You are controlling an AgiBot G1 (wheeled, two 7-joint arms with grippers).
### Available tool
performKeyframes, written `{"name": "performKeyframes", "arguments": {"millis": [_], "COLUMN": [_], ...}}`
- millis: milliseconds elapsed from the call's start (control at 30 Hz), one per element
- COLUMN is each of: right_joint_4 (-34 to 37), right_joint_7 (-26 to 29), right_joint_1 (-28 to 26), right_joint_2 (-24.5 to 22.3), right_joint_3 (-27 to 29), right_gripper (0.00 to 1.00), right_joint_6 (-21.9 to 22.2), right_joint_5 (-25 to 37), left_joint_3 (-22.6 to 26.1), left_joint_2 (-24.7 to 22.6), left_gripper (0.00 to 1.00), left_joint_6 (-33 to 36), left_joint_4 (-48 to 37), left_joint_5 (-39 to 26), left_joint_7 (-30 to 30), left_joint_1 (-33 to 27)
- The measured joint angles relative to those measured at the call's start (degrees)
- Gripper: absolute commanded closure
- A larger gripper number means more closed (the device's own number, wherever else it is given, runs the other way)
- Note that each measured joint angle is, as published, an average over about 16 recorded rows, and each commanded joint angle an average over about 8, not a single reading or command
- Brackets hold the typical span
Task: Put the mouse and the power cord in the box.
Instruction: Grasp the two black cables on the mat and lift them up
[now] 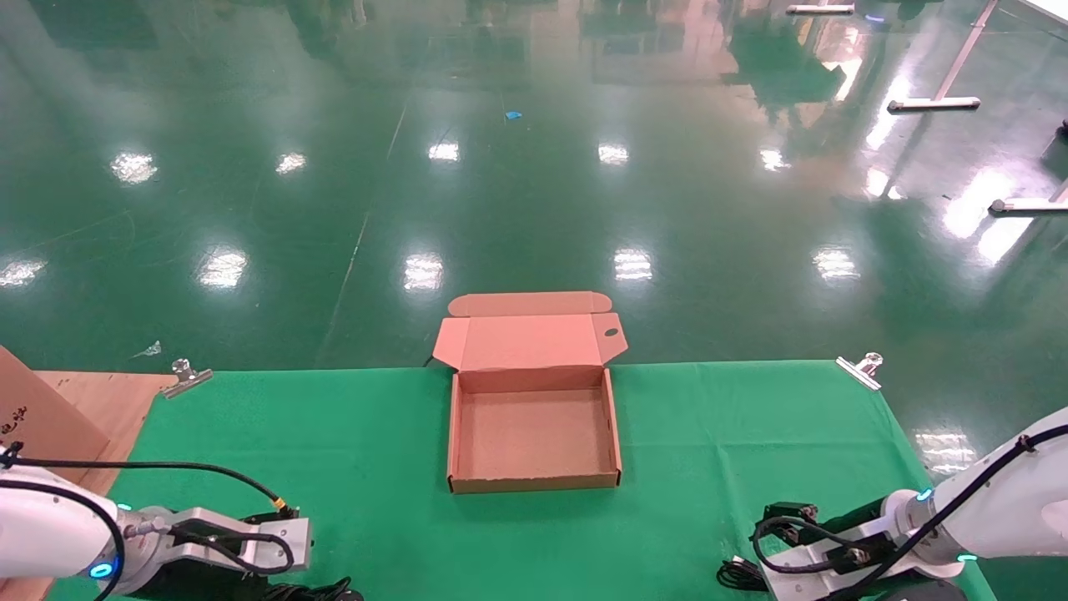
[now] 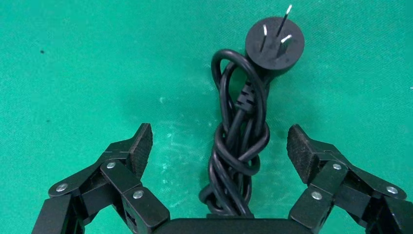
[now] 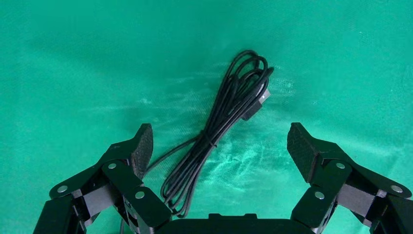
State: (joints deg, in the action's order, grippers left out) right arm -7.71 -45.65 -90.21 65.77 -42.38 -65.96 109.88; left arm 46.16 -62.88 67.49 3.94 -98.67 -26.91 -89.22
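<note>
My right gripper will next grab the bundled cable by its tied middle (image 3: pixel 210 140), because the cable is long and has loose loops at both ends.
The brown cardboard box (image 1: pixel 534 482) stands open and empty at the middle of the green cloth, its flap lid (image 1: pixel 530 340) leaning back. The power cord (image 2: pixel 241 141), a thick black knotted bundle with a three-pin plug (image 2: pixel 275 45), lies on the cloth. My left gripper (image 2: pixel 219 139) hovers over it, open, with one finger on each side and neither touching. My right gripper (image 3: pixel 219 134) is open over a thin black bundled cable (image 3: pixel 214 131) with a USB end, which lies nearer one finger. The mouse is only partly in view, at the near edge under the right arm. Both arms are low at the near edge.
Green cloth (image 1: pixel 334 467) covers the table. Metal clips (image 1: pixel 185 377) (image 1: pixel 862 369) pin its far corners. A wooden board (image 1: pixel 100 396) and a brown panel (image 1: pixel 33 409) lie at the far left. Beyond the table edge is glossy green floor.
</note>
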Motion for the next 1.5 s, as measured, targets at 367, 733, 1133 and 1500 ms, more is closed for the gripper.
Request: {"name": "performKeyframes", "arguments": {"millis": [367,733,1133,1500], "right_joint_4": [4.2,6.3,7.1,7.2], "right_joint_7": [-2.5,-4.0,-5.1,-5.9], "right_joint_1": [-0.9,-1.2,-1.1,-1.6], "right_joint_2": [0.8,0.7,0.5,0.1], "right_joint_3": [0.2,0.7,0.9,1.4], "right_gripper": [1.00,1.00,1.00,1.00], "right_joint_6": [0.8,0.2,-0.2,-1.0], "right_joint_5": [-0.3,-1.1,-1.3,-2.1], "left_joint_3": [-0.2,-0.4,-0.4,-0.5], "left_joint_2": [-0.2,-0.3,-0.4,0.0], "left_gripper": [1.00,1.00,1.00,1.00], "left_joint_6": [0.0,0.2,-0.1,1.0], "left_joint_4": [-2.0,-3.0,-3.4,-3.3], "left_joint_5": [0.3,0.6,0.6,0.8], "left_joint_7": [-1.5,-2.3,-2.9,-3.7], "left_joint_1": [0.0,0.1,0.4,-0.5]}}
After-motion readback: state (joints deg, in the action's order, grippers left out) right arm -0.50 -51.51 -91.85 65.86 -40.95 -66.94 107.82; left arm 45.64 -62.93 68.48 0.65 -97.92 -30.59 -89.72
